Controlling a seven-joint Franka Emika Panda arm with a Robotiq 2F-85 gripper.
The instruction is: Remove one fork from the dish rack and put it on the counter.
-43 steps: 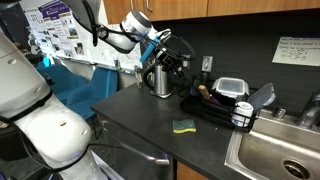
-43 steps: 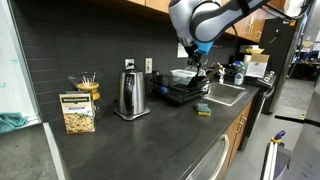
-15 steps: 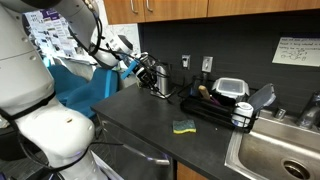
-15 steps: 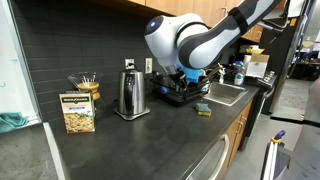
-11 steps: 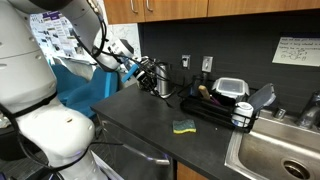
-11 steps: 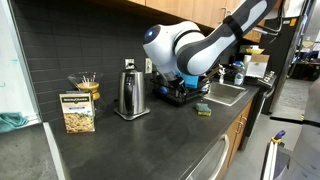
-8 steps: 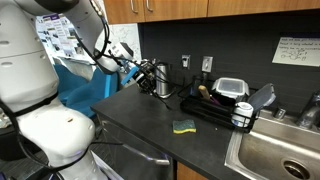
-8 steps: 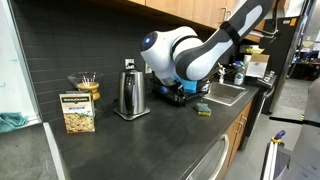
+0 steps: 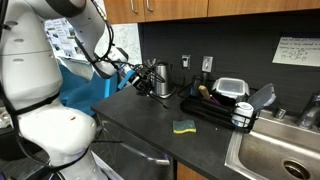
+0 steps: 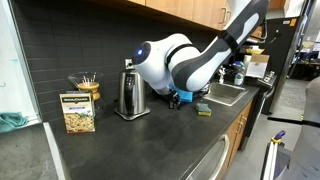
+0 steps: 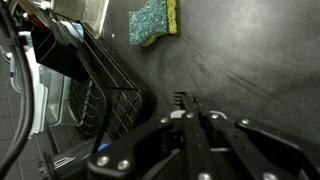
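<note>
The fork is close above the empty, flat counter, away from the rack and sponge. It would land on the counter, so it is time to open my gripper.
In the wrist view my gripper [image 11: 192, 116] is shut on a fork [image 11: 181, 99]. Its tines stick out past the fingertips, above the dark counter [image 11: 250, 60]. The black dish rack [image 11: 95, 85] with its mesh utensil cup lies to the left in that view. In an exterior view my gripper [image 9: 143, 84] hangs over the counter [image 9: 150, 120] in front of the steel kettle [image 9: 160, 78], close beside the dish rack [image 9: 212, 110]. In an exterior view the arm [image 10: 175, 65] hides most of the rack.
A green and yellow sponge [image 9: 184, 126] lies on the counter near the rack and also shows in the wrist view [image 11: 154, 22]. A sink [image 9: 280, 150] is beyond the rack. A kettle [image 10: 127, 95] and a food box [image 10: 77, 112] stand farther along.
The arm has swung away from the dish rack along the counter, toward the kettle, and lower, with the gripper staying shut.
</note>
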